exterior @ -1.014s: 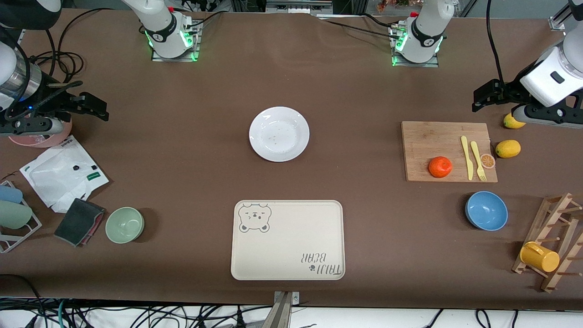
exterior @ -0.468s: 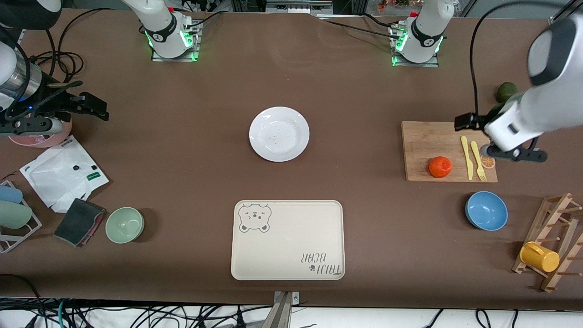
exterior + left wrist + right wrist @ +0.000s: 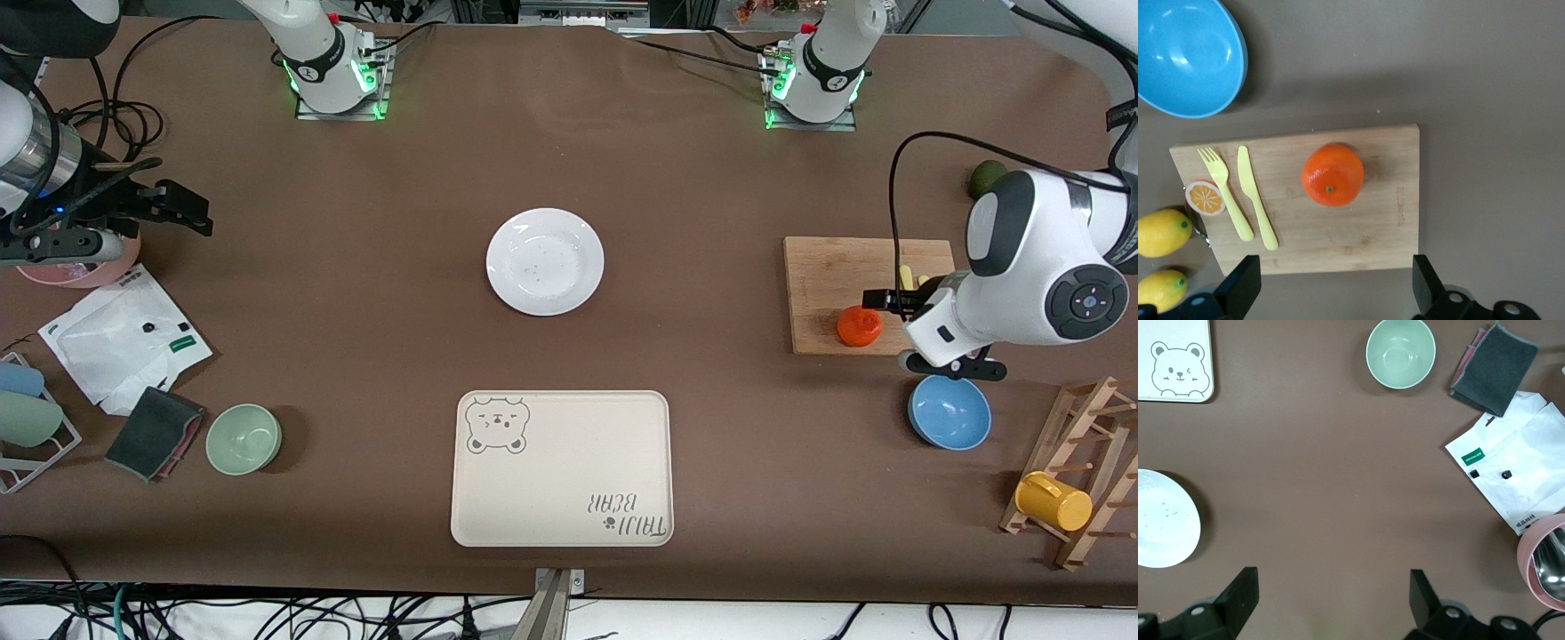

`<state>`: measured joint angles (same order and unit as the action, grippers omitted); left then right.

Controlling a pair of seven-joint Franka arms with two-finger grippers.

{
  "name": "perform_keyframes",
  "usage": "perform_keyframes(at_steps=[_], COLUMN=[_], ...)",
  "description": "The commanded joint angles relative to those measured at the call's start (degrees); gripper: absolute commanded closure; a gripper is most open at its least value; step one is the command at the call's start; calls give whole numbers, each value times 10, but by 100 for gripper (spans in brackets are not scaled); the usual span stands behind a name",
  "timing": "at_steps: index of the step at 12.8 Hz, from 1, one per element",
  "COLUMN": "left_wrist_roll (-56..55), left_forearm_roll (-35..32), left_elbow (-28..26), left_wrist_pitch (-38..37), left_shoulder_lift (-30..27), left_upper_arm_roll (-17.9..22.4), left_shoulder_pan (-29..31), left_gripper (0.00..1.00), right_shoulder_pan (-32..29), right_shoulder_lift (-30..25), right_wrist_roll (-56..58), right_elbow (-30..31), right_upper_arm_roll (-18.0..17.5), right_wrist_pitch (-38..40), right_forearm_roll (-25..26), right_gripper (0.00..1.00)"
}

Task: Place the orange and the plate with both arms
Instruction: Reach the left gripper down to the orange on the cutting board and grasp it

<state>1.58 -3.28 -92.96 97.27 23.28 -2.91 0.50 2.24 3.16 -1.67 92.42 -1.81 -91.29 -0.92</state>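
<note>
My left gripper grabs the orange by its round body (image 3: pixel 859 326) next, to place it on the plate (image 3: pixel 544 261).
The orange (image 3: pixel 858 326) sits on a wooden cutting board (image 3: pixel 827 276) toward the left arm's end of the table. In the left wrist view the orange (image 3: pixel 1332 175) lies in the middle of the board (image 3: pixel 1365 227). My left gripper (image 3: pixel 885 300) hangs over the board beside the orange, open and empty (image 3: pixel 1335 297), with nothing between its fingers. The white plate (image 3: pixel 544 261) lies empty at mid-table and shows in the right wrist view (image 3: pixel 1161 520). My right gripper (image 3: pixel 182 209) waits open and empty (image 3: pixel 1331 600) over the right arm's end of the table.
A cream bear-print tray (image 3: pixel 560 467) lies nearer the camera than the plate. A blue bowl (image 3: pixel 949 411), a rack with a yellow cup (image 3: pixel 1053 500) and lemons (image 3: pixel 1161 232) surround the board, and a yellow fork and knife (image 3: pixel 1238 193) lie on it. A green bowl (image 3: pixel 244 438), a grey cloth (image 3: pixel 153 432) and a white bag (image 3: pixel 124 338) lie by the right arm.
My left arm has swung in from the table's end, past the lemons, to over the cutting board beside the orange. The right arm has not moved.
</note>
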Motion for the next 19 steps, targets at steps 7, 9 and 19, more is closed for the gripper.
perform_keyframes(at_steps=[7, 9, 19], left_wrist_roll=[5, 5, 7], left_forearm_roll=[-19, -20, -62], left_elbow=[-114, -137, -231], left_wrist_pitch=[151, 182, 311], left_shoulder_lift=[17, 17, 18], left_upper_arm_roll=[-2, -2, -3], left_shoulder_pan=[6, 6, 13], left_gripper=[0, 0, 0], right_shoulder_pan=[-4, -4, -4], right_shoulder_lift=[-18, -18, -18], right_wrist_roll=[-5, -5, -5], right_elbow=[16, 16, 16], right_upper_arm_roll=[-4, -4, -4], right_wrist_pitch=[-6, -6, -6], right_forearm_roll=[0, 0, 0], right_gripper=[0, 0, 0])
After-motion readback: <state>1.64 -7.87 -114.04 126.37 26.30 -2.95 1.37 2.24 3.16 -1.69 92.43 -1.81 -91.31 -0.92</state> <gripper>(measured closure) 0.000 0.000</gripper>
